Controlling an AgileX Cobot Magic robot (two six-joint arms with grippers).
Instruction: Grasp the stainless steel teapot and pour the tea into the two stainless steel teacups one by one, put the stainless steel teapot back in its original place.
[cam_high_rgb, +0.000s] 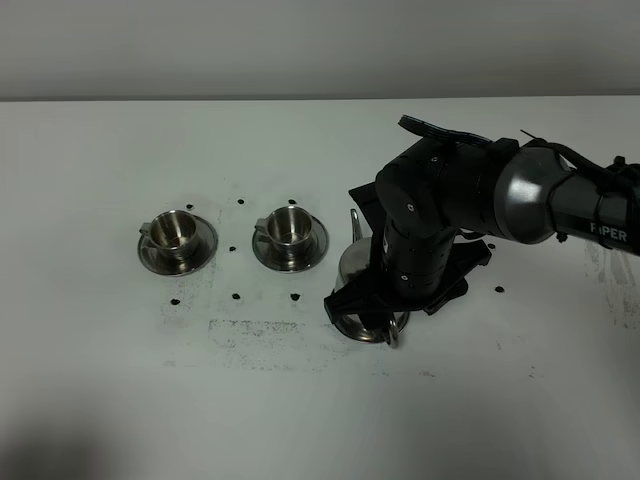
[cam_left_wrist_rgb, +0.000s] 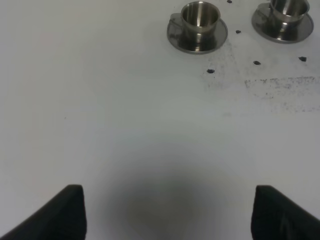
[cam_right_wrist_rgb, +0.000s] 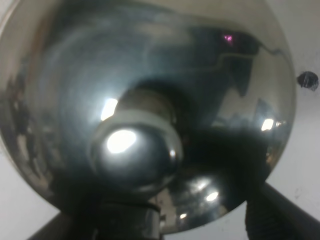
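My right gripper will close now, as my fingertips reach down beside the teapot's handle (cam_right_wrist_rgb: 129, 220), below the domed lid (cam_right_wrist_rgb: 200, 75). Closing now would hold the handle.
The stainless steel teapot (cam_high_rgb: 358, 275) stands right of the two teacups, mostly covered by my right arm; its spout points to the back and its loop handle (cam_high_rgb: 392, 330) faces the front. In the right wrist view its domed lid and knob (cam_right_wrist_rgb: 135, 150) fill the frame. My right gripper (cam_high_rgb: 385, 312) is down at the handle, with its fingers (cam_right_wrist_rgb: 272, 220) spread wide on either side. The two teacups (cam_high_rgb: 178, 230) (cam_high_rgb: 290, 225) sit on saucers; both also show in the left wrist view (cam_left_wrist_rgb: 200, 15) (cam_left_wrist_rgb: 289, 7). The teapot's own saucer is hidden. My left gripper (cam_left_wrist_rgb: 169, 215) is open and empty.
Small black marks (cam_high_rgb: 238, 296) dot the white table (cam_high_rgb: 120, 400) around the cups, and a scuffed dark patch (cam_high_rgb: 250, 330) lies in front of them. The back wall runs along the table's far edge.
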